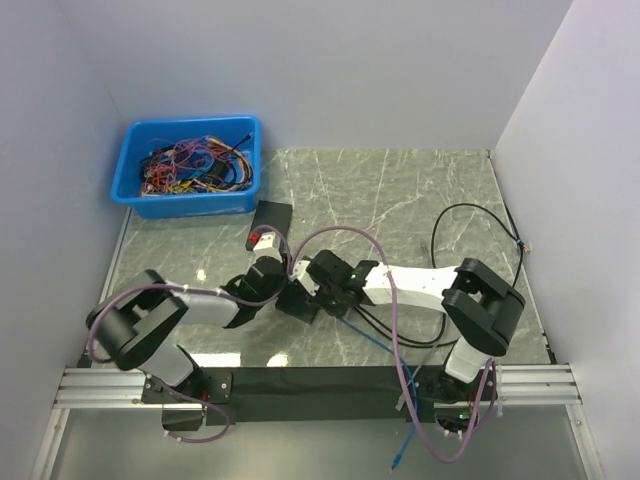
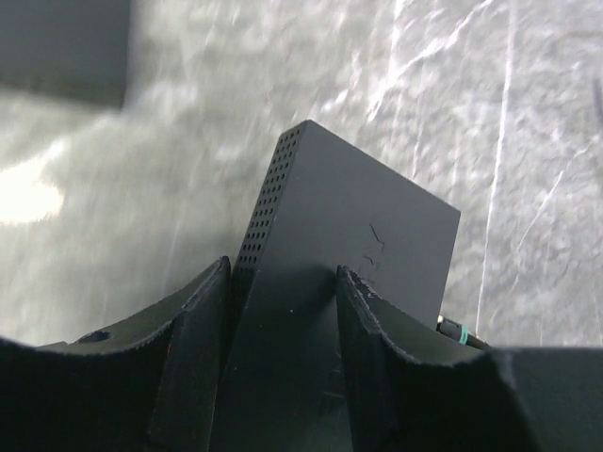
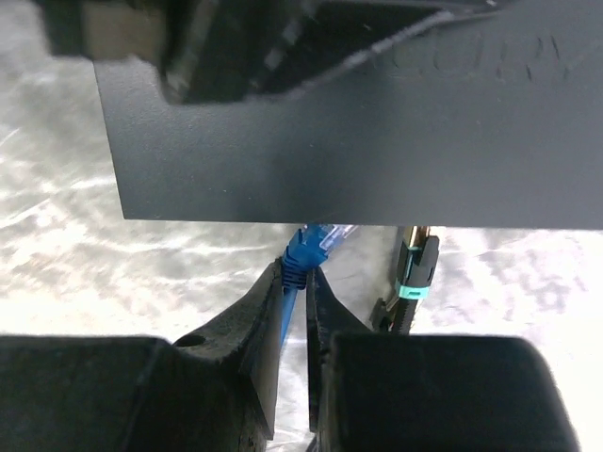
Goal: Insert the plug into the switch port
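Note:
The clear tip of the blue plug is tilted at the lower edge of the switch, so the plug would fall outside the switch if the robot's right gripper opened now. The right gripper should first move about 7 cm to the left and about 1 cm up, then let go of the plug.
In the left wrist view the black box-shaped switch (image 2: 349, 217), with a perforated side, stands tilted on the table, and my left gripper (image 2: 283, 268) is shut on its near end. From above, the switch (image 1: 300, 303) lies between the two grippers. My right gripper (image 3: 295, 268) is shut on the blue plug (image 3: 316, 247). The plug's clear tip touches the lower edge of the switch (image 3: 358, 132); the port itself is hidden. The plug's blue cable (image 1: 375, 340) trails back toward the right arm's base.
A black connector with a teal band (image 3: 415, 273) sits at the switch's edge beside the blue plug. A blue bin of tangled wires (image 1: 190, 165) stands at the back left, a flat black piece (image 1: 272, 215) in front of it. A black cable (image 1: 480, 215) loops at the right.

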